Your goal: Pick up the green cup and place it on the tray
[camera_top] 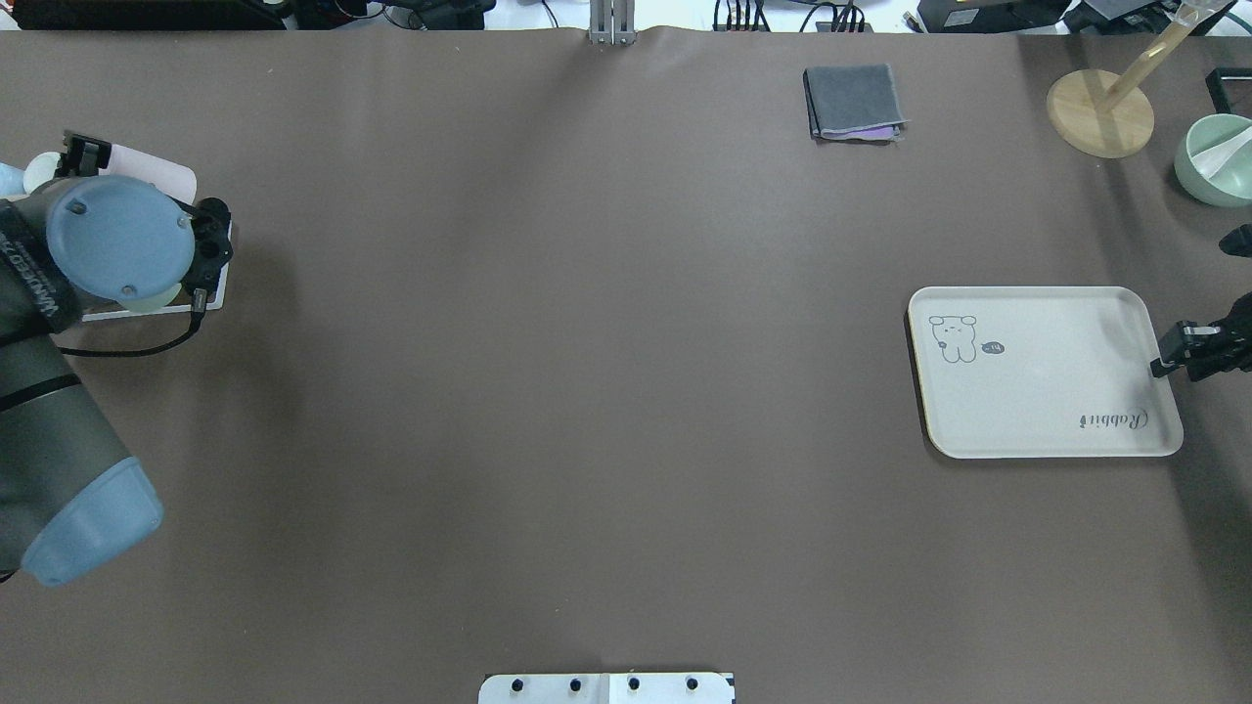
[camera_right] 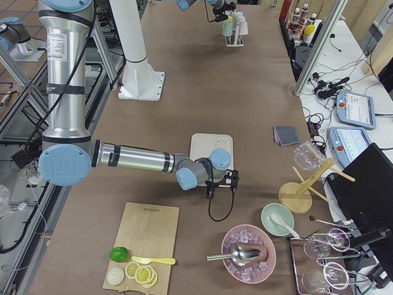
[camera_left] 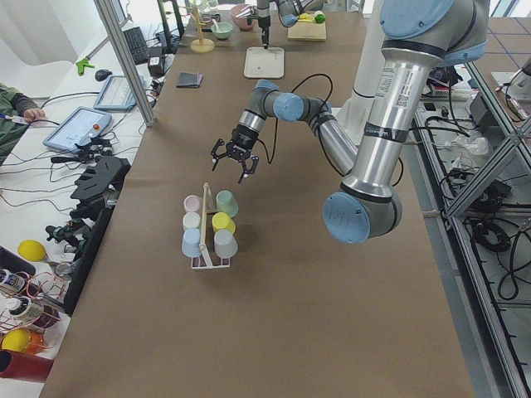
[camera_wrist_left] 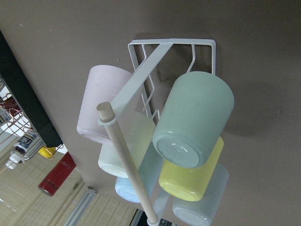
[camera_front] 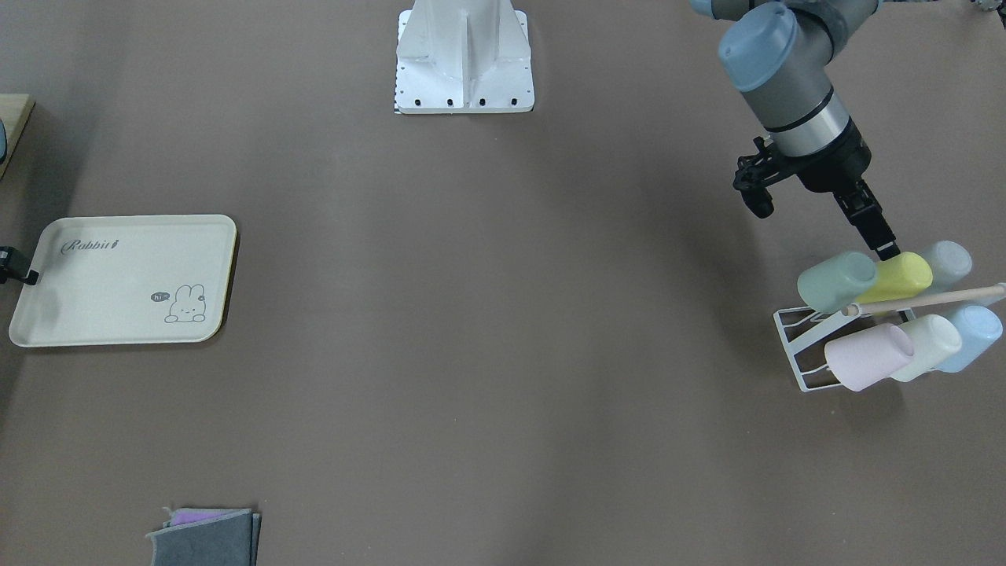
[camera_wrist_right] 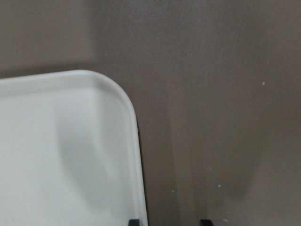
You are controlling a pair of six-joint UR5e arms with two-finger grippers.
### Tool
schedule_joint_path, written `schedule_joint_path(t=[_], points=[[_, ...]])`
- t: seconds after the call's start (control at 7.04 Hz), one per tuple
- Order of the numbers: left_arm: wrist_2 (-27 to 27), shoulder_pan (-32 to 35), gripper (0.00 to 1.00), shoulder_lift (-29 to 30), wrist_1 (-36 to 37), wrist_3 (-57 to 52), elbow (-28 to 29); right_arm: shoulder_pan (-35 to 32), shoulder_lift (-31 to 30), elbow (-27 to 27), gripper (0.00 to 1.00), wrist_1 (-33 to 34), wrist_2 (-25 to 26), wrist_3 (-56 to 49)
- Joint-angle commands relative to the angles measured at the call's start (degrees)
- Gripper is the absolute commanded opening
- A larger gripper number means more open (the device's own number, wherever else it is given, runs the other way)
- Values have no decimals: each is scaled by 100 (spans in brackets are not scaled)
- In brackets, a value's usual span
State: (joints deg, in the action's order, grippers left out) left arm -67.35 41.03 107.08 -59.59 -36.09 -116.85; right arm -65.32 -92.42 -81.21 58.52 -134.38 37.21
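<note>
I need to pick up the green cup by its sides [camera_front: 813,293] with my left gripper next, so that I can set it on the tray [camera_front: 118,291].
The green cup [camera_front: 837,281] lies on its side on a white wire rack [camera_front: 794,346], bottom outward, next to a yellow cup [camera_front: 896,277]. In the left wrist view the green cup [camera_wrist_left: 195,117] is at centre right, above the yellow one. My left gripper [camera_front: 884,248] hangs just above the green and yellow cups, open and empty. The cream tray [camera_front: 118,291] with "Rabbit" lettering lies far across the table. My right gripper [camera_top: 1174,352] is open at the tray's short edge; its fingertips [camera_wrist_right: 134,220] straddle the rim [camera_wrist_right: 136,155].
The rack also holds pink [camera_front: 864,358], whitish-green [camera_front: 931,346] and pale blue [camera_front: 971,336] cups under a wooden handle [camera_wrist_left: 127,160]. A folded grey cloth [camera_top: 853,101], a wooden stand [camera_top: 1100,112] and a green bowl [camera_top: 1218,156] lie beyond the tray.
</note>
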Motion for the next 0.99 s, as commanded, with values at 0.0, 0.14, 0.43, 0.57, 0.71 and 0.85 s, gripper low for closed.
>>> schedule_joint_path(t=[0.0, 0.14, 0.43, 0.57, 0.71, 0.85], points=[[587, -297, 99, 94, 8, -623, 207, 36, 83, 17, 38, -7, 0, 59], [887, -524, 99, 41, 43, -671, 242, 37, 92, 17, 19, -7, 0, 59], [1563, -1050, 99, 41, 533, -671, 635, 45, 136, 0, 0, -16, -26, 50], [1724, -1184, 99, 6, 640, -662, 838, 45, 137, -96, 0, -16, -157, 59], [1821, -1359, 99, -125, 633, -654, 935, 45, 145, -219, 0, -16, -289, 59], [1839, -1387, 99, -143, 624, -645, 997, 54, 180, -490, 0, -16, -534, 59]])
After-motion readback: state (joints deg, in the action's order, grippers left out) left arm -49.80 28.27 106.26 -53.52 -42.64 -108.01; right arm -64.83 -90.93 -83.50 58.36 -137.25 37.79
